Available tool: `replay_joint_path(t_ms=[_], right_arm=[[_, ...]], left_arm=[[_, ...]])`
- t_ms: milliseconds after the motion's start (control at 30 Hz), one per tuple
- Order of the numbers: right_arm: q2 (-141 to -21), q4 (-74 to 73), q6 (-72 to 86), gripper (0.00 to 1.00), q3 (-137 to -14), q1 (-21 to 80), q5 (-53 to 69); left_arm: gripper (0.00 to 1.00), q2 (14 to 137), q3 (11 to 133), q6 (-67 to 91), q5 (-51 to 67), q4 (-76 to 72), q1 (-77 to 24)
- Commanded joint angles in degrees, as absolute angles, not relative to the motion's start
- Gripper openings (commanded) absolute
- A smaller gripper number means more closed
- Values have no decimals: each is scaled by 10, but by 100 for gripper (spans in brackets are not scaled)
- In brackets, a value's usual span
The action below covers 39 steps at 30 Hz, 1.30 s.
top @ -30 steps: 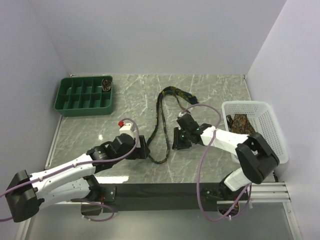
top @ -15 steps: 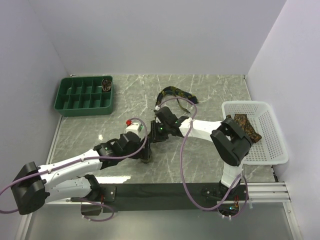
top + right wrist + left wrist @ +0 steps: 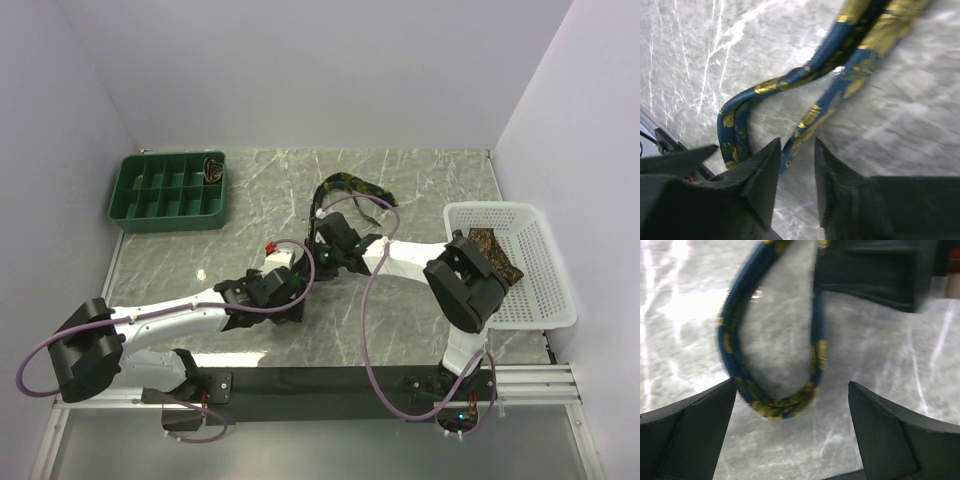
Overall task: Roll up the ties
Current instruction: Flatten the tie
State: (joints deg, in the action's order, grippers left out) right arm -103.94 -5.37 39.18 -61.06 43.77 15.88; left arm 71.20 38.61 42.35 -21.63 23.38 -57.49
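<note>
I should stretch the navy tie out doubled for rolling, so my left gripper should next grab both its parts at its folded loop (image 3: 775,407).
A navy tie with yellow flowers (image 3: 350,187) lies bunched at mid-table, and its strands run down under the arms. In the left wrist view its folded loop (image 3: 775,407) rests on the marble just ahead of my left gripper (image 3: 791,385), which is wide open and touches nothing. My right gripper (image 3: 796,142) stands partly open over the same loop. One strand of the tie (image 3: 810,117) reaches its left fingertip, and marble shows in the gap. From above, the left gripper (image 3: 296,298) and the right gripper (image 3: 318,262) are close together. A brown tie (image 3: 490,245) lies in the basket.
A white mesh basket (image 3: 545,290) stands at the right edge. A green compartment tray (image 3: 150,195) sits at the back left with a rolled tie (image 3: 213,168) in its far right compartment. The right arm's cable (image 3: 375,300) loops over the table.
The right arm swung left from near the basket to the tie's loop. The left arm reached further right towards it. The tie's long loop shifted left and is now mostly under the grippers.
</note>
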Motion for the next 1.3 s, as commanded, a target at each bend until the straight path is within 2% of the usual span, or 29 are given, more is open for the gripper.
replay_joint_path(t_ms=[0,200,300,500,733,800,933,967,1000,1033,1067,1100,1133,1167,1267], right_arm=[[-987,-23,391,42,-590,419,148],[-940,-21,378,61,-559,404,134],[-923,-17,377,64,-541,390,135],[-902,-10,374,65,-512,371,141],[-884,-1,372,65,-488,361,142],[-881,-1,369,65,-482,359,141],[-872,-1,367,64,-467,345,140],[-871,-1,367,64,-463,343,141],[-870,-1,366,64,-461,340,141],[-867,13,365,64,-460,335,142],[-867,14,365,64,-454,332,142],[-862,21,366,63,-451,330,142],[-862,24,366,63,-447,327,142],[-859,27,367,63,-441,322,144],[-850,39,368,63,-432,312,148]], left_arm=[[99,705,410,446,-270,263,-579],[99,717,426,466,-288,290,-595],[99,722,428,472,-291,298,-601],[99,760,431,458,-256,279,-601],[99,807,445,465,-267,294,-600],[96,812,448,461,-272,294,-600],[73,821,453,451,-268,290,-600],[61,823,454,446,-266,290,-599],[55,824,458,444,-264,289,-599],[40,825,461,442,-263,293,-598],[32,825,462,439,-262,294,-597],[18,823,468,436,-257,294,-594],[18,820,470,433,-251,294,-592],[9,817,473,425,-244,290,-588],[1,795,477,408,-179,268,-558]])
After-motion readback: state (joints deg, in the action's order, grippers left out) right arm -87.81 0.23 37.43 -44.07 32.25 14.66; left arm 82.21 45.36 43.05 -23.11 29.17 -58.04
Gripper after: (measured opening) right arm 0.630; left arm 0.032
